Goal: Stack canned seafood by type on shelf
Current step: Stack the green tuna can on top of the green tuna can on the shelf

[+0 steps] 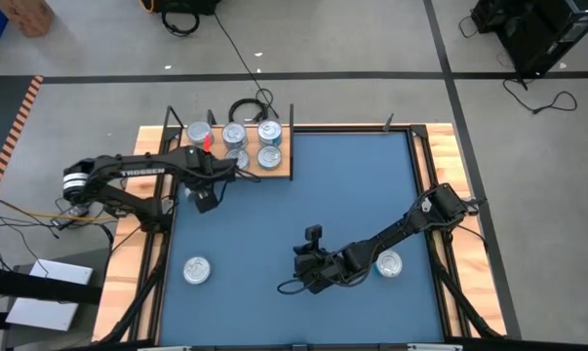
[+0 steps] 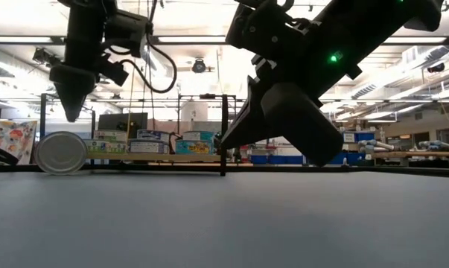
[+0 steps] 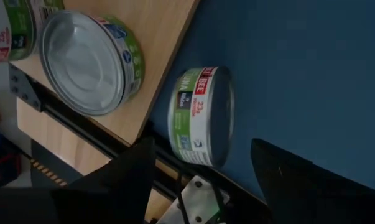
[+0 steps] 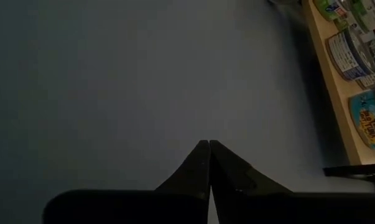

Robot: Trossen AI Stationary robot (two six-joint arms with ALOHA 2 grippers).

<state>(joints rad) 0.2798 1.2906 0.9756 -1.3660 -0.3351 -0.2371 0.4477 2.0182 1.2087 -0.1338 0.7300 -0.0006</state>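
Note:
The green-labelled tin is standing on its rim and its label side (image 3: 194,116) is curved, so my left gripper should grab the tin by its two flat ends next.
The wooden shelf (image 1: 285,170) lies at the mat's far left and carries several tins (image 1: 268,131), some stacked. One green-labelled tin (image 3: 203,115) stands on its rim on the blue mat beside the shelf's left end, its round face (image 2: 60,152) toward the near edge. My left gripper (image 2: 71,112) hangs open just above it, fingers wide apart and clear of it. My right gripper (image 4: 209,148) is shut and empty, low over the mat's near middle (image 1: 303,275). Two more tins lie flat on the mat, one near left (image 1: 196,270) and one beside my right arm (image 1: 389,263).
Thin black uprights (image 2: 223,134) rise at the shelf's corners. The blue mat (image 1: 352,185) has open room across its middle and far right. Wooden table strips with black rails (image 1: 137,253) border the mat. Cables (image 1: 250,105) lie behind the shelf.

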